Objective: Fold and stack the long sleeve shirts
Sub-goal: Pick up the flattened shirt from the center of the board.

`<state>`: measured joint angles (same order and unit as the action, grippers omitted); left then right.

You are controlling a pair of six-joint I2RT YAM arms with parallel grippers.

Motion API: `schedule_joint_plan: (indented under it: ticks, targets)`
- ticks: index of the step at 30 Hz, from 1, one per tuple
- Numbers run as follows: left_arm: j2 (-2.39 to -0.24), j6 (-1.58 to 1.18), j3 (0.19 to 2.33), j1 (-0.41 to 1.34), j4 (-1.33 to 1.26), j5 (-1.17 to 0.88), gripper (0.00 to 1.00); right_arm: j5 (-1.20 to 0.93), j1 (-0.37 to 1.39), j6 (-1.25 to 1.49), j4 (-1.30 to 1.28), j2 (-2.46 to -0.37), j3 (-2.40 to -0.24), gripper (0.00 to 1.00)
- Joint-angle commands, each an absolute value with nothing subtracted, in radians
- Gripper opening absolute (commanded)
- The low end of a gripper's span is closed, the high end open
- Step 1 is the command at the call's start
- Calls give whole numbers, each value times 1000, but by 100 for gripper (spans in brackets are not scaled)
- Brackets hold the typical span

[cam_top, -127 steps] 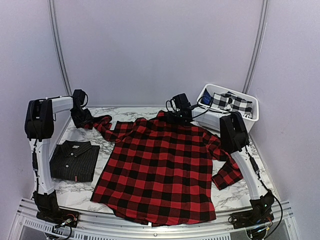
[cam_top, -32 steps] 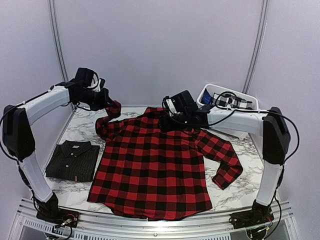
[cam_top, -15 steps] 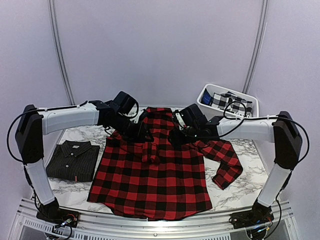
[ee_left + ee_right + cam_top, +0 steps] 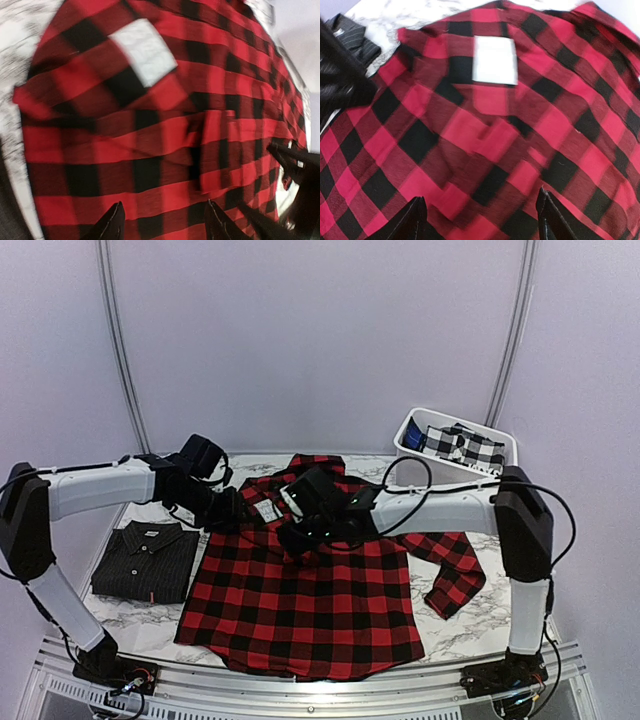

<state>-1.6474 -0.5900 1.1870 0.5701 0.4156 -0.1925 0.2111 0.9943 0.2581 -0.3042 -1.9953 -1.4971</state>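
The right gripper's fingers are above the fold in the right wrist view and would miss the fold if they closed now, so the right gripper should lower first and then close on the fold.
The red-and-black flannel shirt point(image 4: 310, 605) lies spread on the table, its left sleeve folded in over the chest and its right sleeve point(image 4: 455, 570) still out to the side. My left gripper point(image 4: 238, 512) hovers open over the shirt's upper left; in the left wrist view its jaws point(image 4: 165, 222) stand apart with only flannel point(image 4: 150, 125) beneath. Just right of it, my right gripper point(image 4: 297, 535) is open above the chest, nothing between its jaws point(image 4: 481, 215). A white label point(image 4: 494, 60) shows on the fabric. The black pinstriped shirt point(image 4: 145, 560) lies folded at the left.
A white bin point(image 4: 410, 435) holding black-and-white checked cloth stands at the back right. Bare marble table point(image 4: 470, 635) shows to the right of the flannel and along the back left. The two arms' wrists are close together over the shirt.
The left gripper has opened, let go of the sleeve over the shirt's chest, and drawn back to the left. The right arm has swung left over the chest.
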Motion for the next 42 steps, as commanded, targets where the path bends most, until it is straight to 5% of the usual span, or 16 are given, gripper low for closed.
schedule_joint_plan:
  ticks: [1,13,29,42]
  targets:
    - [-1511,-629,1088,529,405,-147,56,326,1068,154,-392,-2083,-1613,73]
    - [-1220,-663,810,517,424,-138,56,522,1094,133,-540,-2221,-1726,70]
    - [-1063,-791,646,635,556,-90,55,432,1009,250,-412,-2018,-1552,5]
    - [-935,-940,565,699,764,-21,53,253,889,322,-233,-1855,-1387,0]
